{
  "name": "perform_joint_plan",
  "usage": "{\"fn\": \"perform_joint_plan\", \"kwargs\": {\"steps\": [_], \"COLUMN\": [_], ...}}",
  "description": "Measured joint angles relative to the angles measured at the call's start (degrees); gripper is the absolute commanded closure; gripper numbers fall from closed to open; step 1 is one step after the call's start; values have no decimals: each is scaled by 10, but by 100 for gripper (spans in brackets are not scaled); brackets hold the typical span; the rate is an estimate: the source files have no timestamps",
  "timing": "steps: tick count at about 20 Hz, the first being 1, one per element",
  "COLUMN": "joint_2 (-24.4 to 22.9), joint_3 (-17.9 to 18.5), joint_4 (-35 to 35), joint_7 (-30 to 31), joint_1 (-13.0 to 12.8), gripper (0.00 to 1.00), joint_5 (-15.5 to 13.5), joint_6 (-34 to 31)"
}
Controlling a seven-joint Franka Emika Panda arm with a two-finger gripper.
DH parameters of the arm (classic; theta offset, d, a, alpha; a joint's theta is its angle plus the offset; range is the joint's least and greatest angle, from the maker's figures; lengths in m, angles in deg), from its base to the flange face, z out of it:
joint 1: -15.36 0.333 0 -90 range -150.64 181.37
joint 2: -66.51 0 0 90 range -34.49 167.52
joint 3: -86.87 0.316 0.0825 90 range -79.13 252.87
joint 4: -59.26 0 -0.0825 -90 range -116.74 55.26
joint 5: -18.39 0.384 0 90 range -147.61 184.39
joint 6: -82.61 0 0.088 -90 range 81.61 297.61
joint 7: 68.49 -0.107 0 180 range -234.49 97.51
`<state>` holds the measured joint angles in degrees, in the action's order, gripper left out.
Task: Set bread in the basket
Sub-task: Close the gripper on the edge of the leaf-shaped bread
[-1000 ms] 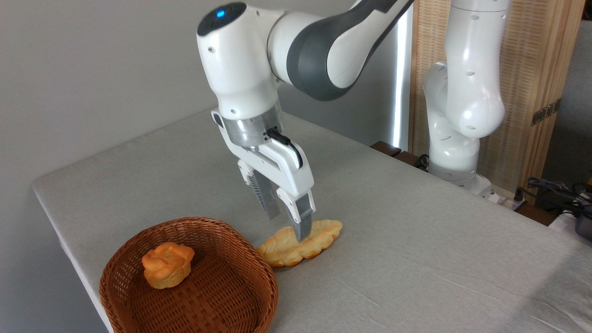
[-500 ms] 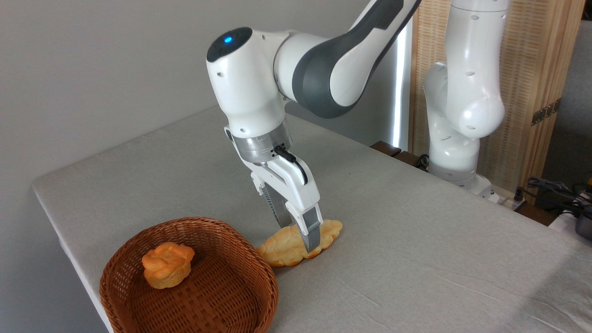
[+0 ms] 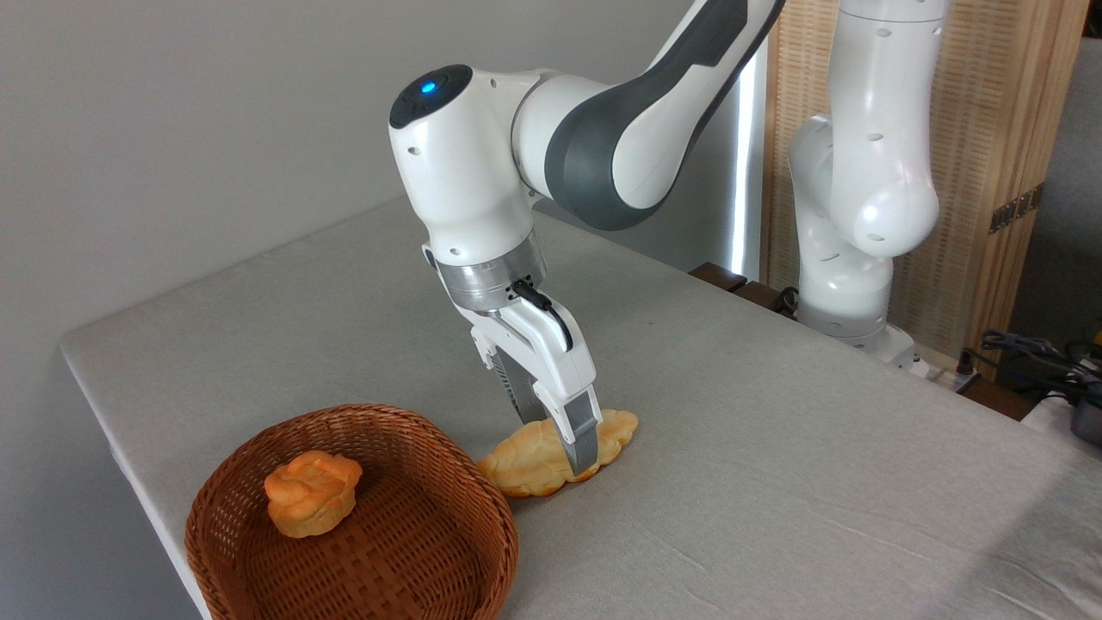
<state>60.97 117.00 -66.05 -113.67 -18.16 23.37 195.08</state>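
I need to pick up the bread by its thick middle with my gripper next. Then I can put it into the wicker basket.
The bread, a long pale golden braided loaf, lies flat on the grey table just right of the basket, its left tip close to the rim. My gripper is lowered over the loaf's middle and stands open. The near finger reaches down in front of the loaf, while the far finger comes down behind it. The loaf rests on the table between them. The basket is reddish-brown wicker, at the table's front left corner.
A small round orange knotted bun sits inside the basket, left of centre. The table's left edge runs close by the basket. The arm's white base stands at the back right, with cables beyond it.
The gripper has come down and shifted slightly right, so that its fingers now straddle the loaf near the table. The loaf, basket and bun have not moved.
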Motion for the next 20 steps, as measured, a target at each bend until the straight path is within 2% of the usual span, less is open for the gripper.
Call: {"fn": "perform_joint_plan", "kwargs": {"steps": [5,20], "joint_2": [0,12], "joint_3": [0,-5], "joint_4": [0,-1], "joint_7": [-8,-9], "joint_1": [0,-1], "gripper": [0,1], "joint_5": [21,22], "joint_6": [1,2]}}
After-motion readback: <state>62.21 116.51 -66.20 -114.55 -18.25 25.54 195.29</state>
